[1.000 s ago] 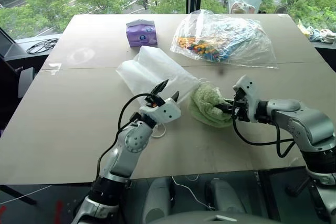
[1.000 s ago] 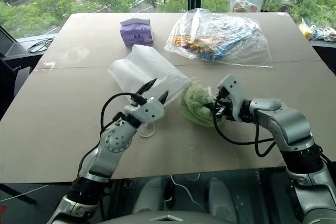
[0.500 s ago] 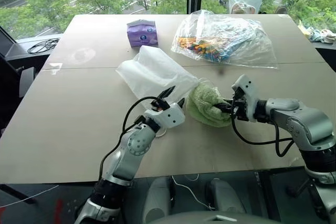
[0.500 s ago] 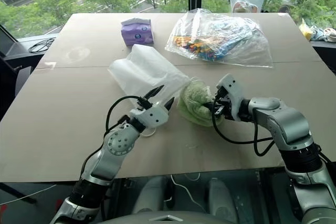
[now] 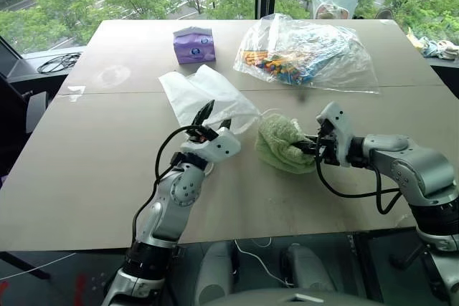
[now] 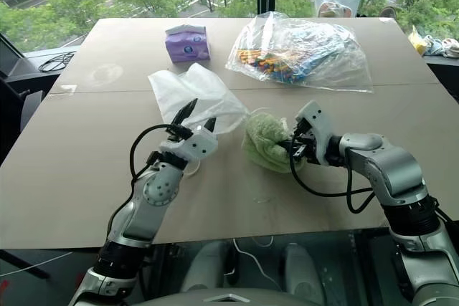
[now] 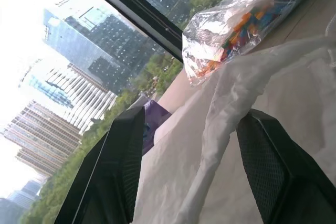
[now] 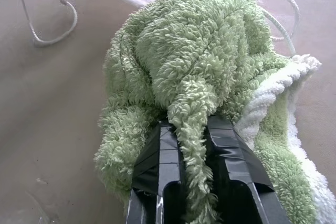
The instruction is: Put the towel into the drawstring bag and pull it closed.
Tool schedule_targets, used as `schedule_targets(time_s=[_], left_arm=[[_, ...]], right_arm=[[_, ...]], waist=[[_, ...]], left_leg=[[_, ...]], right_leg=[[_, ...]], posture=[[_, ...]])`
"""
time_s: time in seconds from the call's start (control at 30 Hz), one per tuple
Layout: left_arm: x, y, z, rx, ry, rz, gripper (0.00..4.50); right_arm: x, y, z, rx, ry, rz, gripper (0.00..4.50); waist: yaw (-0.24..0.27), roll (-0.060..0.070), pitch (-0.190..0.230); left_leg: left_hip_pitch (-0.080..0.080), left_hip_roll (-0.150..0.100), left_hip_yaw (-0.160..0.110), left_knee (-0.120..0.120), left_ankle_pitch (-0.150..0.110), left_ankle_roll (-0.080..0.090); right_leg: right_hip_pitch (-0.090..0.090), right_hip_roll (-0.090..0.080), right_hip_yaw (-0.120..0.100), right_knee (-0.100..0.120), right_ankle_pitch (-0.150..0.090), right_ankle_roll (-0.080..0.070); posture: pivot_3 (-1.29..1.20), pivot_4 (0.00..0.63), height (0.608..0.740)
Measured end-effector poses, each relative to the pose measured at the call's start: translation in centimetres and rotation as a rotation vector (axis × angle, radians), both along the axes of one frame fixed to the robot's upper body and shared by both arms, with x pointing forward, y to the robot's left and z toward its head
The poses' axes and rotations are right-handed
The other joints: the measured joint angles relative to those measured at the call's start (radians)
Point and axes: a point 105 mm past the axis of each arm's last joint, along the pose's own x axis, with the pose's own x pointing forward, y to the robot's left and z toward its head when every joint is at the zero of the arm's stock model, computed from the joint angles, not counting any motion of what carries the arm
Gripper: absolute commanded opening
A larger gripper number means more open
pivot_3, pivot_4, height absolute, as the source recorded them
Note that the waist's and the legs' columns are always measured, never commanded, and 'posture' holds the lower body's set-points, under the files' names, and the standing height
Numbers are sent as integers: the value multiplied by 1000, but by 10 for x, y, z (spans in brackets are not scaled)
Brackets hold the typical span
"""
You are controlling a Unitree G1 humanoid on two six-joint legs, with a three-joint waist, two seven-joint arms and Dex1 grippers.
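I should next grab the drawstring bag (image 5: 201, 91) with my left gripper by the raised fold along its edge (image 5: 217, 120), because that fold stands up between my open fingers.
The green towel (image 5: 283, 145) lies bunched on the table, right of the middle. My right gripper (image 5: 310, 147) is shut on a fold of the towel (image 8: 199, 51) at its right side. The white drawstring bag (image 5: 193, 91) lies crumpled to the left of the towel, its near end lifted. A white cord (image 8: 47, 30) loops on the table beside the towel. My left gripper (image 5: 215, 116) stands open at the bag's near edge, pointing slightly upward. A ridge of the bag's fabric (image 7: 273, 93) runs between its fingers (image 7: 123, 171).
A purple tissue pack (image 5: 193, 44) sits at the back, left of centre. A large clear plastic bag (image 5: 308, 55) of colourful items lies at the back right. Another small bag (image 5: 336, 1) leans by the window. Black cables (image 5: 57, 62) lie off the table's left.
My left gripper has risen and shifted left, and the bag's near end has bunched up and lifted with it. The right gripper and the towel have stayed put.
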Motion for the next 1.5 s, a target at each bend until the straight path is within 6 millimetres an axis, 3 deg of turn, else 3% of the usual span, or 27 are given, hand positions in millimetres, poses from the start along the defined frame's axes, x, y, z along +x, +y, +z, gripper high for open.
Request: schedule_targets(time_s=[0.13, 0.23, 0.33, 0.47, 0.57, 0.73, 0.93, 1.27, 1.5], left_arm=[[3, 10, -3, 6, 22, 55, 2708], [5, 19, -4, 18, 32, 92, 1547], [5, 26, -5, 31, 39, 110, 59], [6, 33, -3, -21, 52, 120, 59], [7, 37, -4, -165, 96, 101, 59], [16, 34, -5, -557, 261, 28, 59], [16, 18, 23, -739, 296, -144, 59], [8, 8, 34, -796, 377, -259, 59], [-5, -24, 27, -631, 471, -427, 59]], right_arm=[[1, 1, 1, -3, -2, 6, 0], [3, 2, 1, 3, -2, 4, 0], [3, 4, -2, 0, 2, 9, 0], [3, 6, -1, 3, -6, 17, 0], [1, 8, 1, 23, -2, 30, 0], [-8, 25, 26, 182, -17, 109, 0], [-17, 54, 57, 382, 0, 180, 0], [-10, 65, 42, 345, 67, 116, 0], [3, 81, 50, 481, 124, 41, 0]], waist=[[0, 0, 0], [-1, 0, 0], [-1, 0, 0], [0, 0, 0], [0, 0, 0], [-1, 0, 0], [-3, 0, 0], [-2, 0, 0], [-3, 0, 0]], left_leg=[[0, 0, 0, 0, 0, 0], [0, 0, 0, 0, 0, 0], [0, 0, 0, 1, 0, 0], [0, 1, 0, 1, 0, 0], [0, 1, 0, 1, 0, 0], [-1, 1, -2, 5, 0, 0], [-1, 1, -3, 7, 0, 0], [-1, 0, -3, 7, 0, 0], [-1, 0, -3, 7, 0, 0]], right_leg=[[0, 1, 0, 0, 0, 0], [0, 1, 0, 1, 0, 0], [0, 0, 0, 1, 0, 0], [0, 0, 0, 1, 0, 0], [0, 0, 0, 1, 0, 0], [1, 2, -2, 2, 0, 0], [1, 3, -2, 5, 0, 0], [1, 4, -2, 5, 0, 0], [1, 4, -2, 6, 0, 0]], posture=[[0, 150, 740], [0, 150, 740], [0, 150, 740], [0, 150, 740], [0, 150, 740], [0, 150, 740], [0, 150, 740], [0, 150, 740], [0, 150, 740]])
